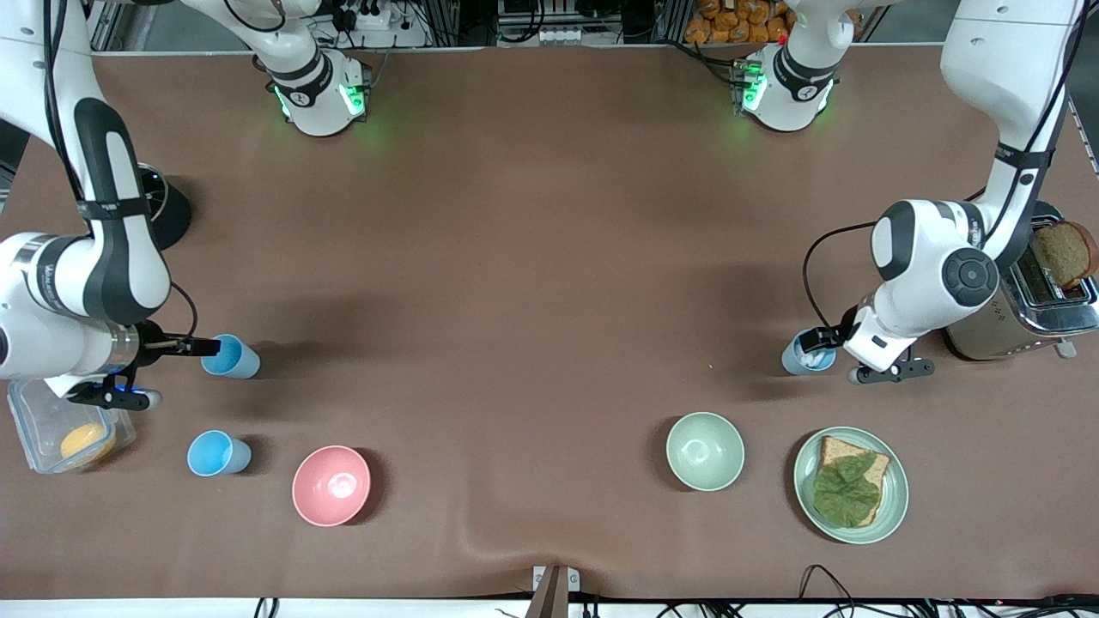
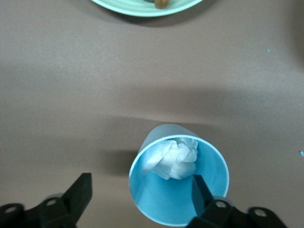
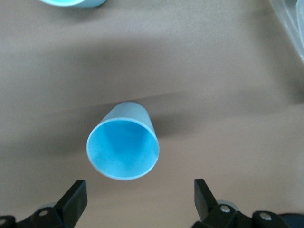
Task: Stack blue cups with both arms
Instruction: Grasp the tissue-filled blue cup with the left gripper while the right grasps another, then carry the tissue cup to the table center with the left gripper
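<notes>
The empty sky-blue cup needs to go into the blue cup (image 1: 805, 354) with the tissue inside. My right gripper will next pick up the empty cup by its rim (image 1: 218, 367) to stack it.
A grey-blue cup (image 1: 805, 354) stands toward the left arm's end of the table, with crumpled white paper in it (image 2: 173, 156). My left gripper (image 1: 816, 342) is open at this cup (image 2: 178, 190). One finger (image 2: 202, 190) is inside the rim and the other finger (image 2: 80, 192) is outside, apart from the wall. A sky-blue cup (image 1: 230, 356) stands empty toward the right arm's end. My right gripper (image 1: 199, 347) is open just beside it. In the right wrist view the cup (image 3: 122, 147) lies ahead of the fingers (image 3: 76, 197). Another sky-blue cup (image 1: 219, 453) stands nearer the front camera.
A pink bowl (image 1: 331, 485) and a pale green bowl (image 1: 705, 451) stand near the front edge. A green plate (image 1: 893, 506) holds bread and lettuce. A toaster (image 1: 1026, 309) with a bread slice is beside the left arm. A clear container (image 1: 34, 421) sits under the right arm.
</notes>
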Robot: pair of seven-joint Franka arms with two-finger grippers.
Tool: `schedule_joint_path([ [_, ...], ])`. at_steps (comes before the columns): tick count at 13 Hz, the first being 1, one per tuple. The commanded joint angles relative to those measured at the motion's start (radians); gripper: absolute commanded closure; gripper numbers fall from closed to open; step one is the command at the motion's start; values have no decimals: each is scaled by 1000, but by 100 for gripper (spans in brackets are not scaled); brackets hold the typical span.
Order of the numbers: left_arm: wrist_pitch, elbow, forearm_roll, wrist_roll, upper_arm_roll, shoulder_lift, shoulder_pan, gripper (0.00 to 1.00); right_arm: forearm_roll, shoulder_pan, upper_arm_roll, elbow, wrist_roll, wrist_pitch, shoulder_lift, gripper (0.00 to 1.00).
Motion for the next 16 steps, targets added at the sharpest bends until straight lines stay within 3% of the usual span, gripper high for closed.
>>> schedule_joint_path([
  [1, 15, 2, -4, 24, -4, 7, 7, 100, 18, -37, 6, 21, -7, 60, 39, 0],
  [4, 0, 3, -15, 3, -32, -14, 2, 100, 50, -51, 7, 18, 8, 129, 97, 0],
  [6, -31, 10, -18, -96, -102, -42, 4, 100, 131, -50, 7, -16, 4, 130, 104, 0],
  [13, -60, 86, -18, -673, -414, -36, -34, 100, 138, -48, 7, -38, -11, 142, 125, 0],
  [14, -62, 121, -16, -783, -419, -13, -88, 100, 138, -48, 7, -47, -34, 149, 127, 51],
  [15, -62, 161, -15, -883, -417, 13, -152, 100, 138, -51, 7, -51, -53, 159, 127, 86],
  [16, -62, 195, -7, -961, -417, 47, -201, 100, 138, -56, 9, -53, -54, 162, 127, 95],
])
